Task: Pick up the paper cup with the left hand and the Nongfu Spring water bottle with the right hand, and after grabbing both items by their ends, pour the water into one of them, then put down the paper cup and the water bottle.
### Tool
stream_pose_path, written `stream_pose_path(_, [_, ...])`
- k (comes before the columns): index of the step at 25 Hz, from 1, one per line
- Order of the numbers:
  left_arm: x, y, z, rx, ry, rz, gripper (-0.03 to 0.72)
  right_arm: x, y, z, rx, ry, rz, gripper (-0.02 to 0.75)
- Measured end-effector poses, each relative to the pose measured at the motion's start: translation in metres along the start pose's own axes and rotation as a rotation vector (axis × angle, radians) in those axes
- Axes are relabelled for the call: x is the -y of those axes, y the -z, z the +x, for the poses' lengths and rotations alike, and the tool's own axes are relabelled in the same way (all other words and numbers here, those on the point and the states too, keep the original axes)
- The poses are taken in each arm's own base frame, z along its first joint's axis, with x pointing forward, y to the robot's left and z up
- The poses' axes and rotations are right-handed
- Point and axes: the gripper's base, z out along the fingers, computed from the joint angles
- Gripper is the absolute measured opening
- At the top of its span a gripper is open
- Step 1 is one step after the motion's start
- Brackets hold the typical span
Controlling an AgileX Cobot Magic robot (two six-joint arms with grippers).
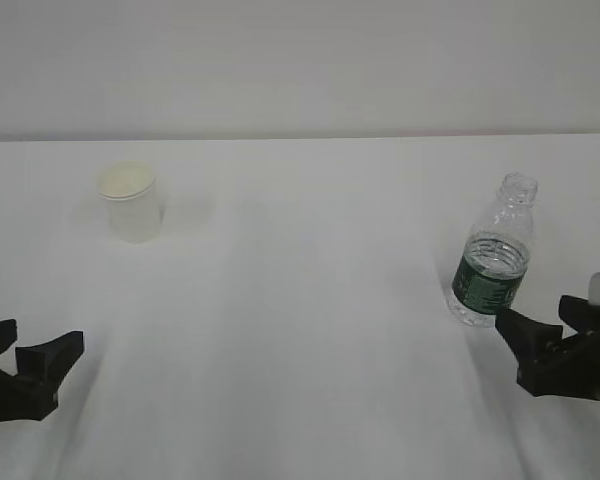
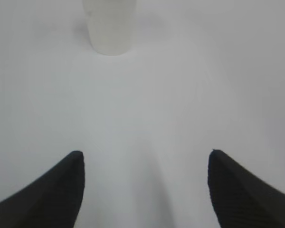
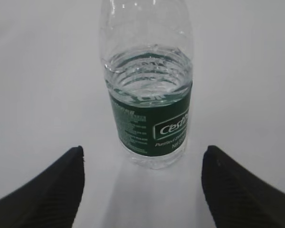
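The right gripper grabs the bottle upright by its labelled lower part [image 1: 486, 285] next, since the uncapped bottle holds water up to the label's top [image 1: 498, 255].
The white paper cup [image 1: 131, 203] stands upright at the back left of the table; the left wrist view shows its lower part [image 2: 110, 26] far ahead of the jaws. My left gripper [image 1: 35, 352] is open near the front left edge, well short of the cup, nothing between its fingers [image 2: 145, 154]. The uncapped clear water bottle [image 1: 493, 256] with a dark green label stands upright at the right, water [image 3: 147, 71] up to the label's top. My right gripper [image 1: 542, 318] is open just in front of the bottle [image 3: 147, 95], with its fingers wide apart and not touching it [image 3: 142, 149].
The white table [image 1: 310, 330] runs back to a pale wall. Between the cup and the bottle lies bare tabletop.
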Motion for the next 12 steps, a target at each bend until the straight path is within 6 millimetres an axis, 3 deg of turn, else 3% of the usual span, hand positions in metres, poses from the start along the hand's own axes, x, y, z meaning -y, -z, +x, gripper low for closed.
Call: stream_pose_path(12, [-0.001, -0.001, 0.002, -0.009, 0.003, -0.009, 0.587, 0.002, -0.021, 0.002, -0.013, 0.009, 0.0, 0.573])
